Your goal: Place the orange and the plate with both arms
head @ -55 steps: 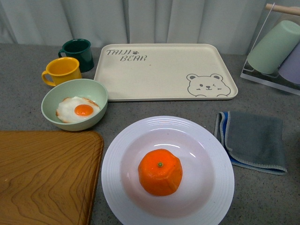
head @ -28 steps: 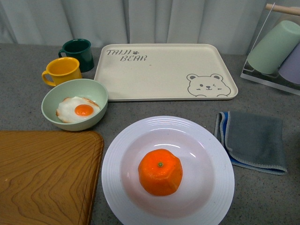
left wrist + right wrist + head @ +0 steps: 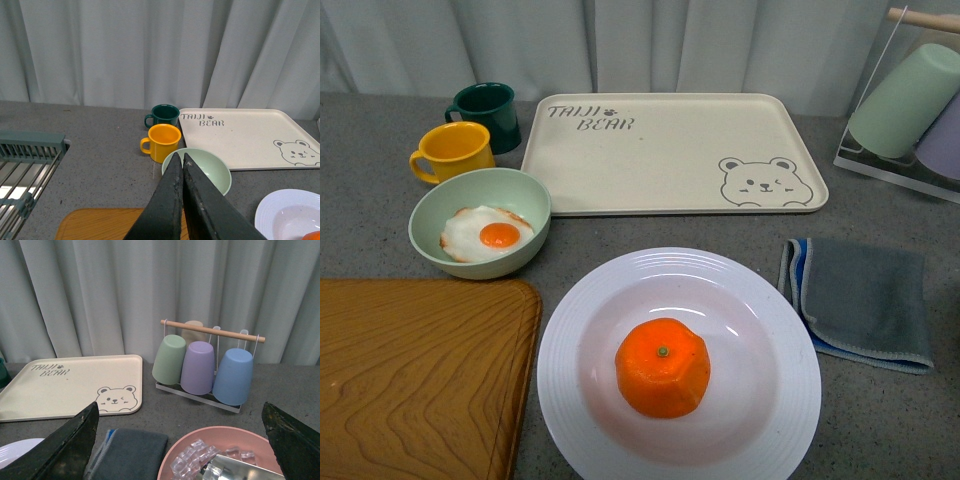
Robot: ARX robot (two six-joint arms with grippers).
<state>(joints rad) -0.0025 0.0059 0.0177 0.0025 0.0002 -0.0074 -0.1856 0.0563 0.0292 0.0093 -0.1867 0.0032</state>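
The plate is far wider than my open fingers, so next I should grab it with my right gripper by its thin rim (image 3: 37, 441) beside the grey cloth.
The orange (image 3: 662, 366) sits in the middle of the white ribbed plate (image 3: 770, 310), at the front centre of the table in the front view. Neither arm shows there. In the left wrist view my left gripper (image 3: 179, 156) is shut and empty, raised short of the pale green bowl (image 3: 212, 167); the plate's rim (image 3: 272, 212) and a sliver of the orange (image 3: 312, 235) show at that picture's corner. My right gripper (image 3: 180, 412) is open and empty, raised over a pink bowl of ice (image 3: 250, 440); a sliver of the plate (image 3: 15, 447) shows there.
A cream bear-print tray (image 3: 670, 150) lies behind the plate. The green bowl with a fried egg (image 3: 480, 222), a yellow mug (image 3: 452, 152) and a dark green mug (image 3: 487, 112) stand at left. A wooden board (image 3: 415, 380) lies front left, a grey cloth (image 3: 860, 300) right, a cup rack (image 3: 910, 100) back right.
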